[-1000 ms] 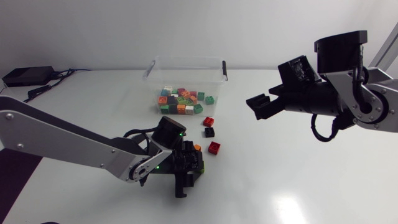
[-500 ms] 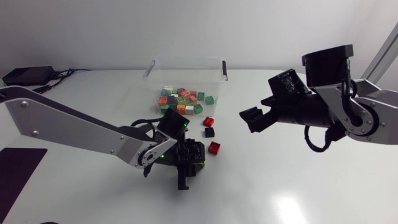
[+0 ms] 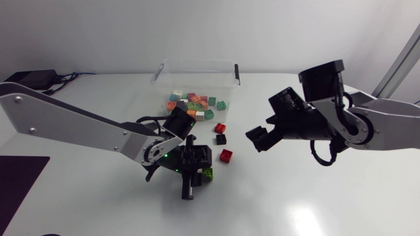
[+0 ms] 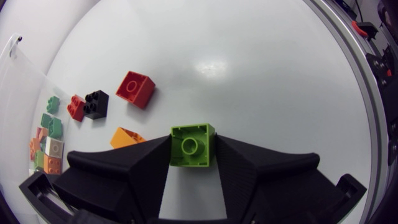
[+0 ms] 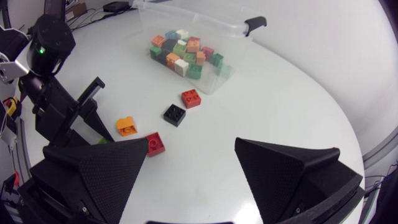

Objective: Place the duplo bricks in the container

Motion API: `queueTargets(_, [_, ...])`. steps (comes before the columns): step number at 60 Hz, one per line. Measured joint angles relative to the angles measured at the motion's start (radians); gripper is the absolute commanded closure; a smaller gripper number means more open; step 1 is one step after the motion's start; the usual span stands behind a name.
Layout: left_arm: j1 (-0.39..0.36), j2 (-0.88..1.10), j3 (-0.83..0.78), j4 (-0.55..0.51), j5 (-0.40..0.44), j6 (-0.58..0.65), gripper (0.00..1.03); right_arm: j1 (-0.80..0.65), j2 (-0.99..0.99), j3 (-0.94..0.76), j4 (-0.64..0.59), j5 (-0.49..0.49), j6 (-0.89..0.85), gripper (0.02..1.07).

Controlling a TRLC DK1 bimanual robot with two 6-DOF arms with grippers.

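Note:
My right gripper grabs the red brick by its opposite sides next, to put it in the clear container.
My left gripper (image 4: 191, 163) is shut on a lime green duplo brick (image 4: 193, 144), one finger on each side; in the head view the gripper (image 3: 197, 172) holds the green brick (image 3: 207, 174) low over the table's middle. Just ahead of it lie an orange brick (image 4: 126, 136), a red brick (image 4: 135, 88), a black brick (image 4: 96, 103) and a smaller red brick (image 4: 76, 107). Behind them stands the clear container (image 3: 197, 64) with several coloured bricks inside. My right gripper (image 3: 259, 139) hangs open and empty above the table, to the right of the loose bricks.
A black power adapter (image 3: 29, 80) with cables lies at the back left corner. In the right wrist view the container's black handle (image 5: 255, 23) points away from the loose red brick (image 5: 191, 98) and black brick (image 5: 175, 114). White table stretches out to the right and front.
My left gripper has shut on the green brick and moved slightly up and toward the back. My right arm has moved left and lower, nearer the loose bricks, its gripper still open.

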Motion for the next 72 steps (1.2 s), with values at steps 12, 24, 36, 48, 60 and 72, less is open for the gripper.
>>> queueTargets(12, [0.013, -0.095, -0.06, -0.098, 0.006, 0.001, 0.82, 0.027, 0.131, 0.018, -0.034, -0.072, -0.056, 0.07])
queueTargets(24, [0.018, -0.254, -0.061, -0.167, 0.008, 0.001, 0.82, 0.066, 0.283, 0.077, -0.035, -0.081, -0.125, 0.07])
queueTargets(36, [0.074, -0.331, 0.029, -0.224, 0.008, 0.001, 0.82, 0.075, 0.395, 0.152, -0.037, -0.08, -0.203, 0.07])
queueTargets(48, [0.154, -0.34, 0.155, -0.227, 0.017, -0.03, 0.82, 0.086, 0.479, 0.217, -0.037, -0.081, -0.25, 0.08])
queueTargets(60, [0.219, -0.315, 0.267, -0.175, 0.039, -0.127, 0.82, 0.114, 0.539, 0.243, -0.037, -0.065, -0.278, 0.29])
queueTargets(72, [0.268, -0.21, 0.384, -0.108, 0.039, -0.234, 0.82, 0.135, 0.548, 0.247, -0.035, -0.066, -0.282, 0.75])
